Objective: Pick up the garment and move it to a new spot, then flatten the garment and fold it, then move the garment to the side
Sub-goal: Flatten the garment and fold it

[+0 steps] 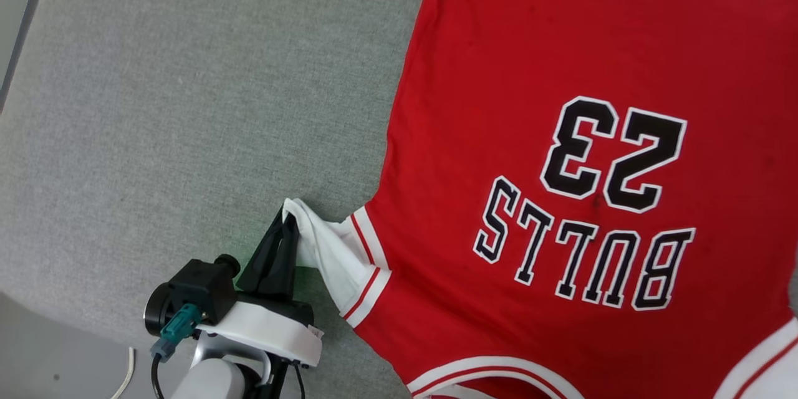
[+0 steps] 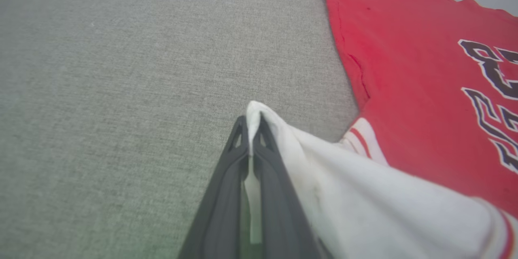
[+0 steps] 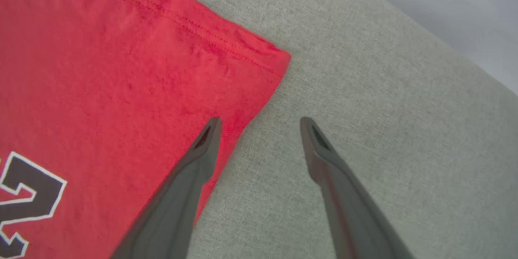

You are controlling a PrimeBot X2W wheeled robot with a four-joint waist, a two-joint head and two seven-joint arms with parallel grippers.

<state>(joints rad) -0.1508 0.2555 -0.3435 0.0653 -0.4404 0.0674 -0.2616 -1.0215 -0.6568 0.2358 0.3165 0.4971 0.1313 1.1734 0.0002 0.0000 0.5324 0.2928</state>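
Observation:
The garment's red body lies spread flat. My right gripper grabs the garment by its hem corner (image 3: 280,63) next, where free edges meet.
The garment (image 1: 517,75), a red jersey with a black "BULLS 23" print facing up, lies spread on the grey surface at the right of the head view. My left gripper (image 1: 288,221) is shut on the tip of its white sleeve (image 1: 327,249), pulled out to the left; in the left wrist view the same left gripper (image 2: 251,123) pinches white sleeve cloth (image 2: 364,194) between its fingers. My right gripper (image 3: 261,120) stands open over the side edge of the garment (image 3: 101,68), near its hem corner, one finger over red cloth, the other over bare grey fabric.
A grey woven surface (image 1: 187,106) stretches wide to the left of the jersey. Its edge runs along the upper left (image 1: 25,19) and the lower left, where a white cable (image 1: 128,374) hangs by my arm. A pale floor lies beyond the surface's far edge (image 3: 445,8).

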